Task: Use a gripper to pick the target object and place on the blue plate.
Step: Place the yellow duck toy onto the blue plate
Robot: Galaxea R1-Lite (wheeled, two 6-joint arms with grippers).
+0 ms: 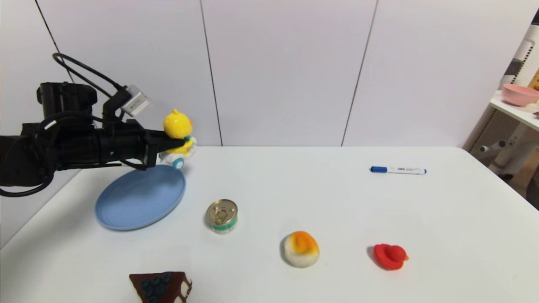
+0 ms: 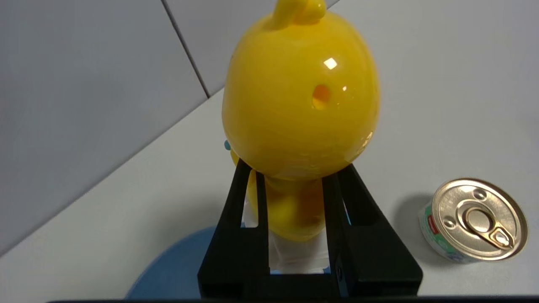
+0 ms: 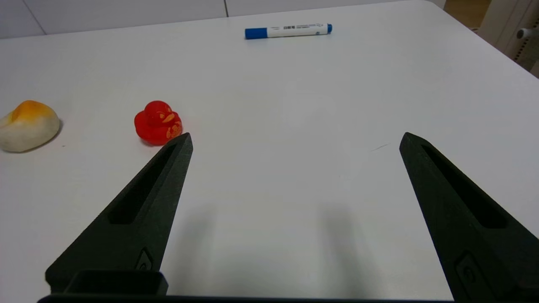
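The duck's white car hangs high past the blue plate's far rim [image 1: 160, 167], so the robot needs to move it toward the plate before the left gripper lets go, or the duck would miss.
The yellow duck on its white car with blue wheels [image 1: 178, 134] hangs in the air at the far left, just past the far rim of the blue plate [image 1: 139, 198]. My left gripper [image 1: 174, 145] is shut on it. In the left wrist view the black fingers [image 2: 252, 198] squeeze the duck's body [image 2: 294, 210] just under its big yellow head, and the blue plate [image 2: 177, 269] shows below. My right gripper [image 3: 294, 141] is out of the head view; its own view shows it open above bare table, holding nothing.
A tin can [image 1: 222, 216] stands right of the plate. A white-and-orange bun [image 1: 300, 248], a plump red duck [image 1: 390, 256] and a chocolate cake slice [image 1: 161, 286] lie near the front. A blue-capped marker [image 1: 398, 170] lies far right. A pink bowl [image 1: 519, 94] sits on a side shelf.
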